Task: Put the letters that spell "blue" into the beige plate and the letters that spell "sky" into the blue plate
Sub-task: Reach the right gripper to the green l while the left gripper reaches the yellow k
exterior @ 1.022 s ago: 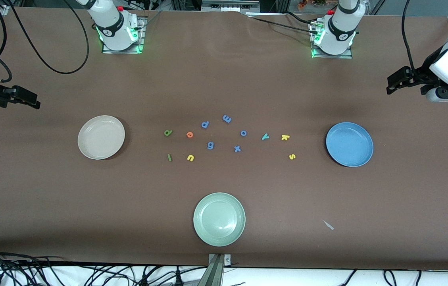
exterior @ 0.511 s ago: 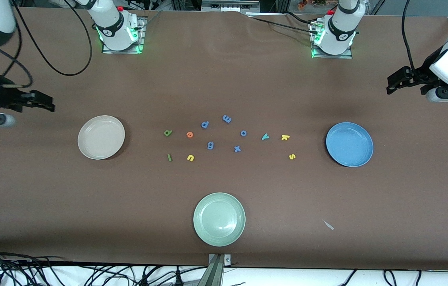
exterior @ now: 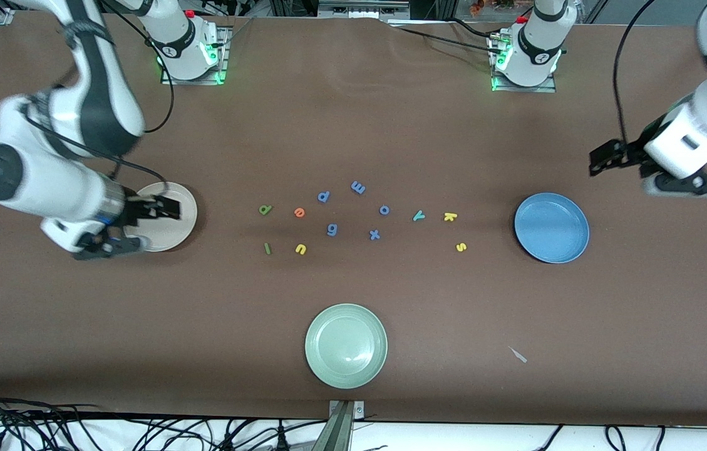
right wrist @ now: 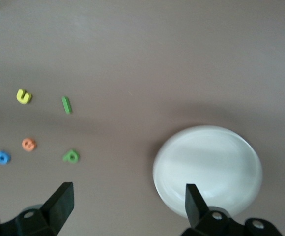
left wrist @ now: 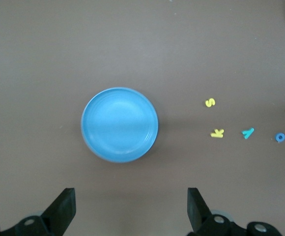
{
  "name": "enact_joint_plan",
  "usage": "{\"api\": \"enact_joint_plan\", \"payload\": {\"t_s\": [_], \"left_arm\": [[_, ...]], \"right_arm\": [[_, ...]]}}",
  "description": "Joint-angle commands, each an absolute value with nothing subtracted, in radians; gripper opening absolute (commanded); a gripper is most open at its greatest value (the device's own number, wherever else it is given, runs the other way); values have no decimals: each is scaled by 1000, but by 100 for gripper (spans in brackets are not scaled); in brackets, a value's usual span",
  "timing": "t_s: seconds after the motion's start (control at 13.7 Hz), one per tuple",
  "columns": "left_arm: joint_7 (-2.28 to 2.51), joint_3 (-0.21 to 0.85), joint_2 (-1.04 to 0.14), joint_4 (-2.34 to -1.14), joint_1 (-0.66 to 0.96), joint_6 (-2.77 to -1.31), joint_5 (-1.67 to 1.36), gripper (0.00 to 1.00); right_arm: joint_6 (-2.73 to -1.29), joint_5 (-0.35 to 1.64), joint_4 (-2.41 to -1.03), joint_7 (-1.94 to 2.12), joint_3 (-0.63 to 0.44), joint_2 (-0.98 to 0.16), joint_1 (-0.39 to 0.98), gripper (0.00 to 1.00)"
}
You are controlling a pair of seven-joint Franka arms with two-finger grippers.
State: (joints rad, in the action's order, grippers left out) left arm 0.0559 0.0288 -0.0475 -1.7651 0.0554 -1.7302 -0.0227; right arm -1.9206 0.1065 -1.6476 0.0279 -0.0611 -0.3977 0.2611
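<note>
My right gripper should grab the green l by its long straight sides next, to spell "blue" in the beige plate (exterior: 185, 223) (right wrist: 207, 169).
The letters green b (exterior: 265, 209), orange e (exterior: 299, 212), green l (exterior: 267, 248) and yellow u (exterior: 300, 249) lie mid-table, nearest the beige plate (exterior: 185, 223). Teal y (exterior: 418, 216), yellow k (exterior: 449, 217) and yellow s (exterior: 461, 247) lie nearer the blue plate (exterior: 552, 227). My right gripper (exterior: 168, 208) hangs open and empty over the beige plate's edge (right wrist: 207, 169). My left gripper (exterior: 598, 160) is open and empty over bare table just off the blue plate's rim (left wrist: 119, 124). The left wrist view shows s (left wrist: 210, 102), k (left wrist: 217, 132) and y (left wrist: 248, 132).
Blue letters p (exterior: 324, 196), m (exterior: 358, 186), o (exterior: 384, 210), g (exterior: 332, 229) and x (exterior: 374, 235) sit among the others. A pale green plate (exterior: 345, 345) stands near the table's front edge. A small scrap (exterior: 518, 355) lies beside it toward the left arm's end.
The right arm has swung in from the table's end and its gripper now hangs over the beige plate. The left gripper has shifted slightly toward the blue plate. No letter has moved.
</note>
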Motion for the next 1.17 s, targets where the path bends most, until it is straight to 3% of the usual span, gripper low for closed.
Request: {"api": "enact_joint_plan", "payload": {"t_s": [0.0,0.15,0.66,1.09], "left_arm": [[61,26,-40,-1863,96,-1859,-43,100],[61,26,-60,-1920,126,-1963,-43,100],[57,26,-265,-1908,235,-2062,-32,100],[20,25,-446,-1875,327,-2184,-48,98]], "right_arm": [[-2021,115,-1623,20,-71,-503,331,100],[-2097,106,-1626,-47,-71,-564,397,100],[-2284,103,-1634,-100,-71,-673,479,100],[-2315,115,-1637,-104,-71,-727,488,100]]}}
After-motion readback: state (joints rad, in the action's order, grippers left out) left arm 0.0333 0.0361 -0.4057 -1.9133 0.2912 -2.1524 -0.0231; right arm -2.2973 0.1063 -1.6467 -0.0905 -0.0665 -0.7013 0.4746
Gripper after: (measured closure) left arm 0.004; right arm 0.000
